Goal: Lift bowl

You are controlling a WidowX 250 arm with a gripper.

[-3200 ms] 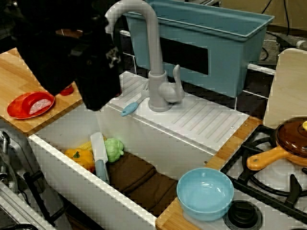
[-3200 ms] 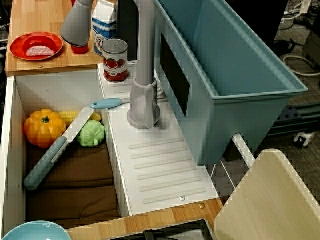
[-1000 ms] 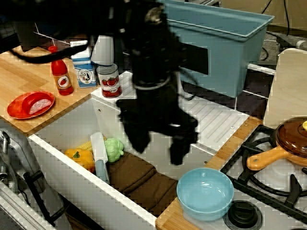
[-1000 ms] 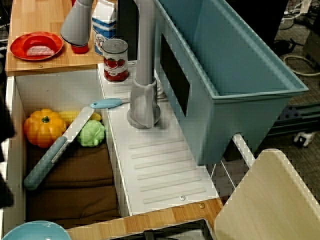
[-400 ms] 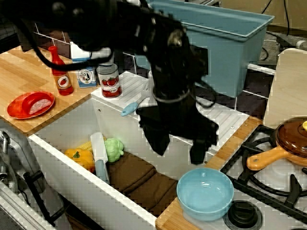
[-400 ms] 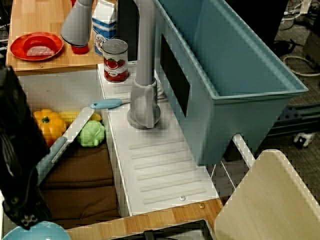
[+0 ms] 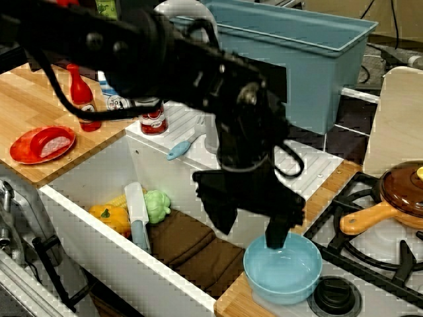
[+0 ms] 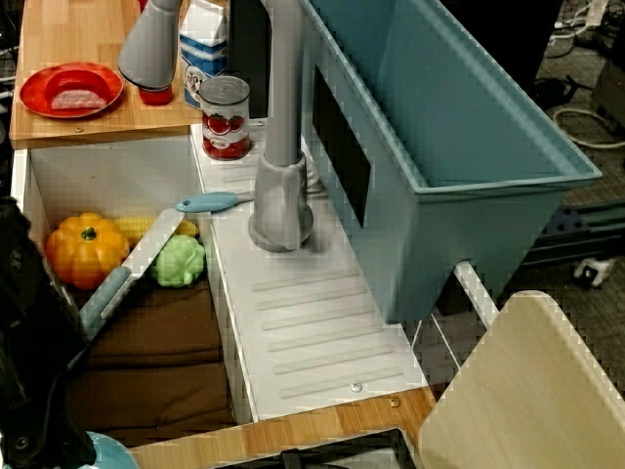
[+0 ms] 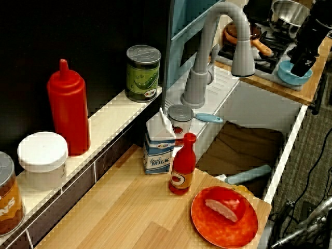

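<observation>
The gripper next needs to pinch the bowl by its thin rim (image 7: 264, 238) to lift it, because the bowl spreads too wide for the gripper's fingers.
The light blue bowl (image 7: 284, 271) stands on the metal front corner of the stove, beside the wooden strip between the sink and the stove. My black gripper (image 7: 250, 224) hangs open over its sink-side rim. One finger (image 7: 277, 234) dips inside the bowl's back wall and the other finger (image 7: 221, 214) hangs outside, over the sink. In the view over the sink only a sliver of the bowl (image 8: 109, 453) shows beside the dark arm (image 8: 29, 371). From the counter's end, the bowl (image 9: 293, 73) sits far off with the gripper (image 9: 302, 63) on top of it.
The sink (image 7: 86, 218) holds a pumpkin (image 8: 86, 249), a knife (image 7: 137, 214), a lettuce (image 7: 157, 206) and brown cloth. A brown pan (image 7: 396, 195) sits on the stove to the right. Behind are the faucet (image 8: 278, 195) and the blue-grey tub (image 7: 297, 39). A red plate (image 7: 41, 144) lies far left.
The arm has swung from the left counter across the sink to the right and come down; one finger now sits inside the bowl. The bowl has not moved.
</observation>
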